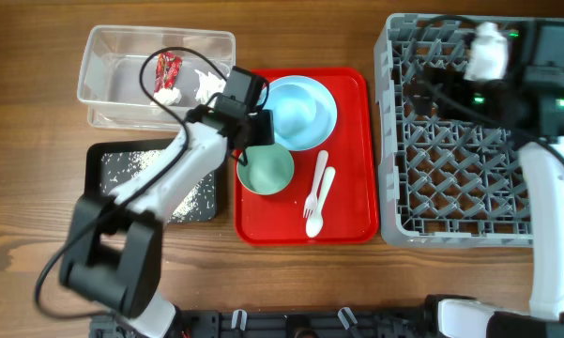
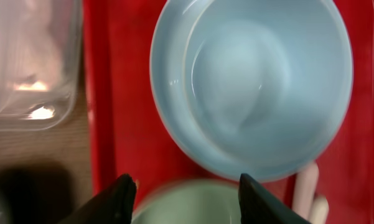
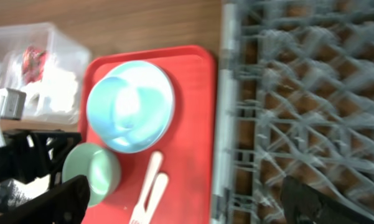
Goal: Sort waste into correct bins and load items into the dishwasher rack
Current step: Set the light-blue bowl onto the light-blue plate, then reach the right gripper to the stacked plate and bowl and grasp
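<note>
The light blue bowl needs to go on edge into the dishwasher rack [image 1: 450, 188]. My right gripper should grab it next by its rack-side rim [image 1: 328, 113].
A red tray [image 1: 352, 141] holds a light blue bowl [image 1: 300, 113] that seems to sit on a light blue plate, a pale green bowl [image 1: 266, 171], a white fork [image 1: 319, 174] and a spoon [image 1: 314, 223]. My left gripper [image 1: 253, 131] is open, low over the green bowl's far rim [image 2: 193, 205], with one finger on each side [image 2: 185, 190]. My right gripper [image 3: 187, 199] is open and empty above the grey dishwasher rack [image 1: 450, 188]. A red wrapper [image 1: 169, 68] and white tissue [image 1: 206, 86] lie in the clear tub [image 1: 160, 33]. Rice crumbs [image 1: 141, 161] lie in the black tray [image 1: 99, 160]. The yellow cup is out of view.
The rack stands just right of the red tray, and its left wall [image 3: 227, 124] runs along the tray's edge. The clear tub and the black tray stand left of the red tray. My left arm crosses over the black tray.
</note>
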Controlling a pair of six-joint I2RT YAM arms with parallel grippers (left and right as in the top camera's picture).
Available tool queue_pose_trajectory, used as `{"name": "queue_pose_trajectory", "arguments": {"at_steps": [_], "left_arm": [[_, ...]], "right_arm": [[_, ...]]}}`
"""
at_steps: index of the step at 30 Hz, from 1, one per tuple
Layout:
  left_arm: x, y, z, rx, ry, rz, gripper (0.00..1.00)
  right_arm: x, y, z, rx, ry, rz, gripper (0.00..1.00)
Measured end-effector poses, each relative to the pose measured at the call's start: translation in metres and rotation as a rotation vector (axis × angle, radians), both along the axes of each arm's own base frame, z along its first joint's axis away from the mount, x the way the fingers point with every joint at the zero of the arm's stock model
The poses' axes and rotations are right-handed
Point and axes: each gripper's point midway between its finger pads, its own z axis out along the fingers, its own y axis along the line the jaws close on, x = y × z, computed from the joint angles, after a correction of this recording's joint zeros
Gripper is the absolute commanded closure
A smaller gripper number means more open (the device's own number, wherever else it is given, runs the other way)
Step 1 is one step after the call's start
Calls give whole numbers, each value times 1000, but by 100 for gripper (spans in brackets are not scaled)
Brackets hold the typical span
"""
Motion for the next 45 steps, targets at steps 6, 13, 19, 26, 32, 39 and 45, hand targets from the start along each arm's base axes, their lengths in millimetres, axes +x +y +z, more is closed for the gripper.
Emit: {"name": "queue_pose_trajectory", "arguments": {"at_steps": [6, 13, 19, 26, 32, 39, 45], "left_arm": [[-27, 22, 58, -24, -31, 33, 30], [-39, 81, 71, -43, 38, 251, 13], [-40, 125, 68, -80, 89, 406, 13], [-39, 129, 68, -96, 94, 423, 13], [-39, 127, 68, -104, 96, 422, 13], [-39, 127, 68, -105, 96, 422, 13], [-40, 127, 68, -104, 97, 422, 13]], "right_arm": [[17, 69, -28, -6, 27, 176, 10], [35, 138, -90, -53, 103, 262, 36], [47, 170, -140, -73, 158, 248, 47], [61, 179, -194, -77, 229, 158, 56], [72, 181, -213, -59, 236, 96, 83], [76, 174, -217, -84, 231, 42, 96], [81, 159, -218, -128, 222, 12, 96]]}}
